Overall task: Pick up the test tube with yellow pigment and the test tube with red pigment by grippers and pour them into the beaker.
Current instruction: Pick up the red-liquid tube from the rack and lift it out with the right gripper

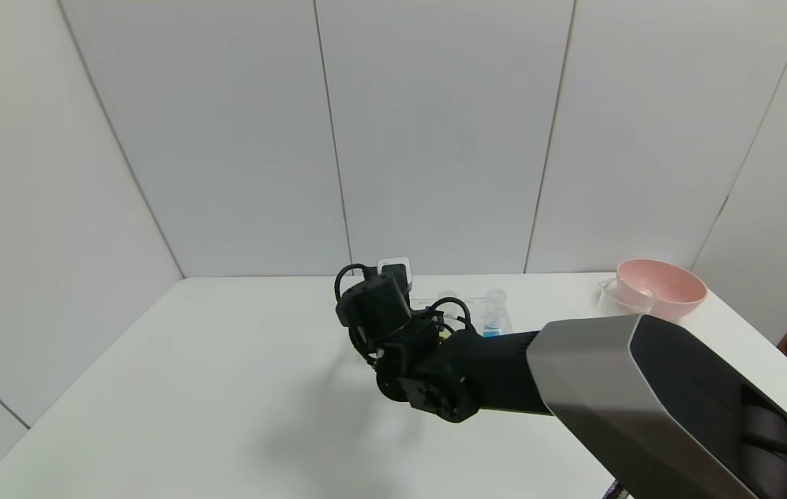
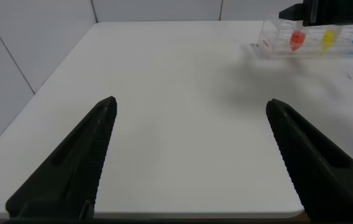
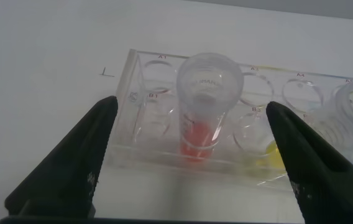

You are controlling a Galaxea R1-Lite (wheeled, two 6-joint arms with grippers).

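My right gripper grabs the test tube with red pigment by the upper part below its rim (image 3: pixel 206 106) next, since the rack closes around the tube's lower half.
The test tube with red pigment (image 3: pixel 201 99) stands upright in a clear rack (image 3: pixel 139 93). My right gripper (image 3: pixel 192 106) is open, one finger on each side of that tube and clear of it. The test tube with yellow pigment (image 3: pixel 271 157) sits two holes further along the rack, past an empty hole, partly behind a finger. In the left wrist view the red tube (image 2: pixel 297 38) and yellow tube (image 2: pixel 329 40) show far off in the rack. My left gripper (image 2: pixel 192 104) hangs open and empty over bare table. The clear beaker (image 1: pixel 613 294) stands at the back right, against the pink bowl.
A blue-liquid tube (image 1: pixel 495 315) stands at the rack's right end. The pink bowl (image 1: pixel 660 287) sits at the table's back right corner. My right arm (image 1: pixel 573 367) reaches in from the lower right and hides much of the rack. White walls close the back and left.
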